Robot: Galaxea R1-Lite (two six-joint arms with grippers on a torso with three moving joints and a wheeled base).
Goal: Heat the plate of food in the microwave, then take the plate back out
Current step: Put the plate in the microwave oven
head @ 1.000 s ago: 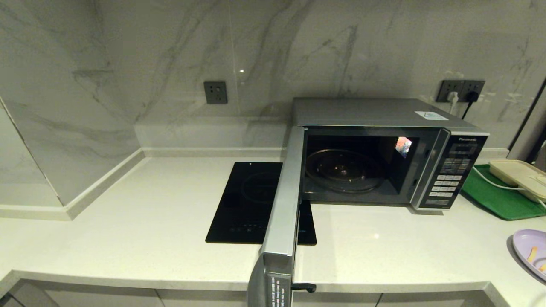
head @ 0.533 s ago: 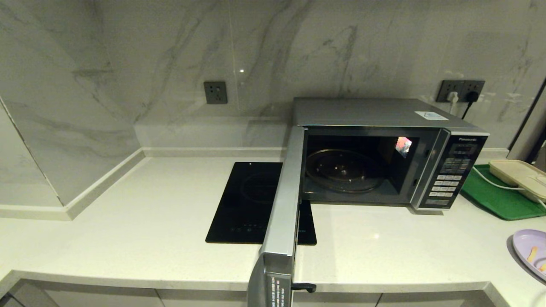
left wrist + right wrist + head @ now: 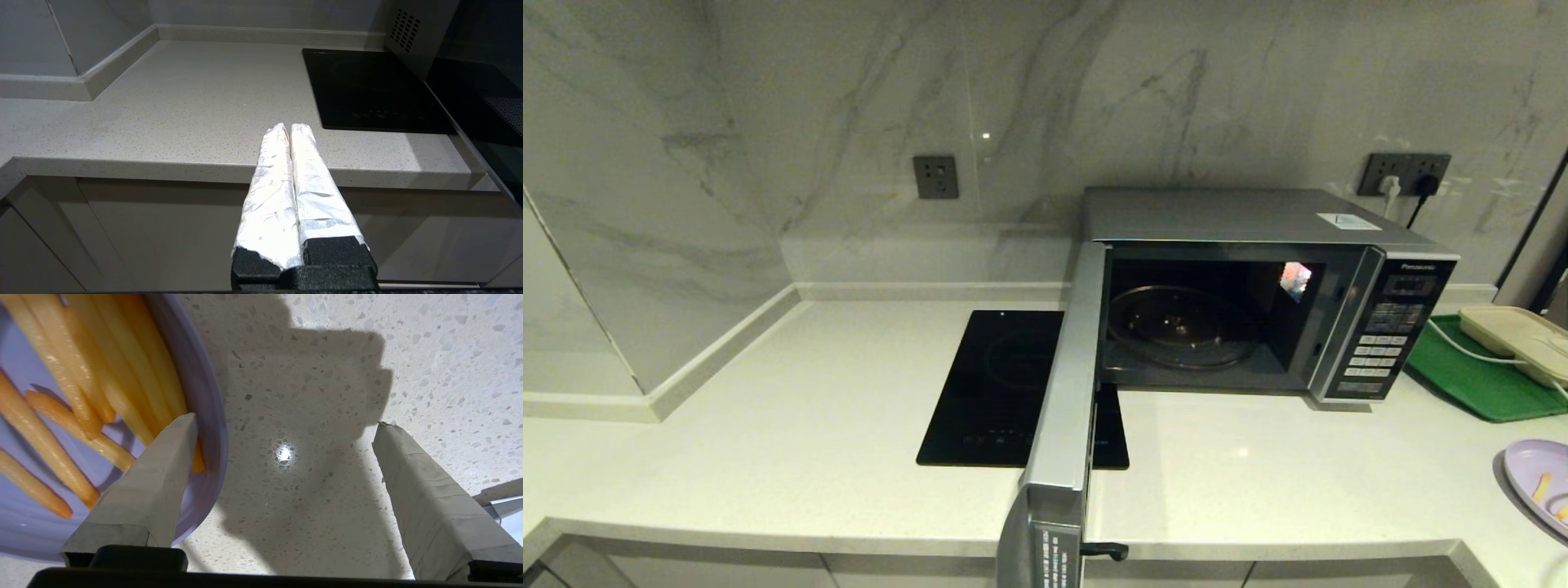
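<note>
The plate's rim (image 3: 223,436) is between my right gripper's fingers, one low beside the sticks and the other near the counter. I should close my right gripper now. Closing now would hold the plate's rim.
The silver microwave (image 3: 1258,220) stands at the back of the counter with its door (image 3: 1062,408) swung wide toward me and the glass turntable (image 3: 1180,327) bare. At the counter's far right lies the plate of food (image 3: 1539,482), a lilac plate (image 3: 206,396) with orange-yellow sticks (image 3: 81,375). My right gripper (image 3: 284,420) hangs open just above the plate's rim. One of its fingers (image 3: 163,469) is over the plate and the other is over bare counter. My left gripper (image 3: 289,125) is shut and empty, parked in front of the counter's edge.
A black induction cooktop (image 3: 1005,384) lies left of the microwave, partly under the open door. At the right a green tray (image 3: 1470,376) carries a beige lidded box (image 3: 1515,335), with a white cable across it. Wall sockets (image 3: 1409,173) sit behind.
</note>
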